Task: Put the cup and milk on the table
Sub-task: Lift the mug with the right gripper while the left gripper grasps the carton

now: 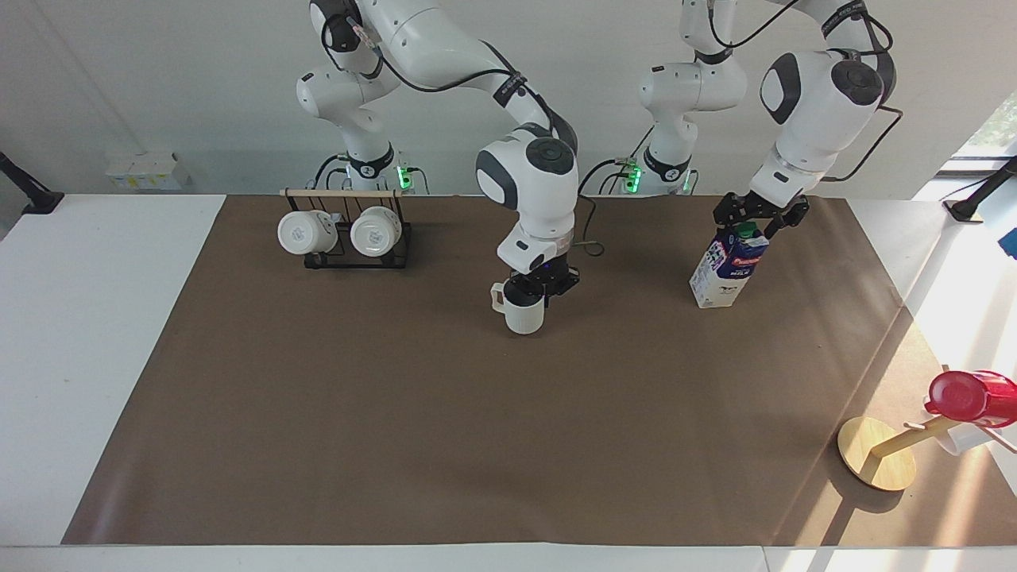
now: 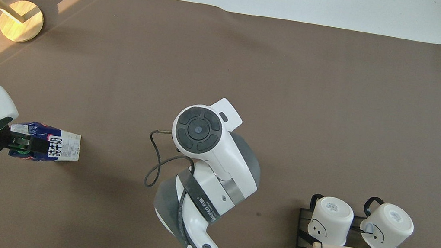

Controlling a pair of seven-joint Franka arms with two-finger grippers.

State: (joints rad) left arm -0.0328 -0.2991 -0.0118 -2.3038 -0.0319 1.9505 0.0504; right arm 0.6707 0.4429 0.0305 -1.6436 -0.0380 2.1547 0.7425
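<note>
Next, my left gripper grabs the milk by its green-capped top (image 2: pixel 20 128), to keep the milk's bottom free so it can be set down standing on the tabletop.
The cup (image 1: pixel 524 314), a light grey-white mug with a small side handle, hangs upright from my right gripper (image 1: pixel 542 286), which is shut on its rim. It is low over the middle of the brown sheet (image 1: pixel 477 437) on the table (image 1: pixel 103 334); I cannot tell whether its base touches. In the overhead view the right arm's wrist hides the cup. The milk (image 1: pixel 729 272) (image 2: pixel 61 147) stands upright toward the left arm's end. My left gripper (image 1: pixel 755 221) (image 2: pixel 21 142) is open, its fingers down on either side of the carton's green-capped top.
A black wire rack (image 1: pixel 349 246) (image 2: pixel 337 246) holding two white mugs stands close to the robots at the right arm's end. A round wooden stand (image 1: pixel 876 464) (image 2: pixel 21 20) carrying a red cup (image 1: pixel 971 397) sits farthest from the robots at the left arm's end.
</note>
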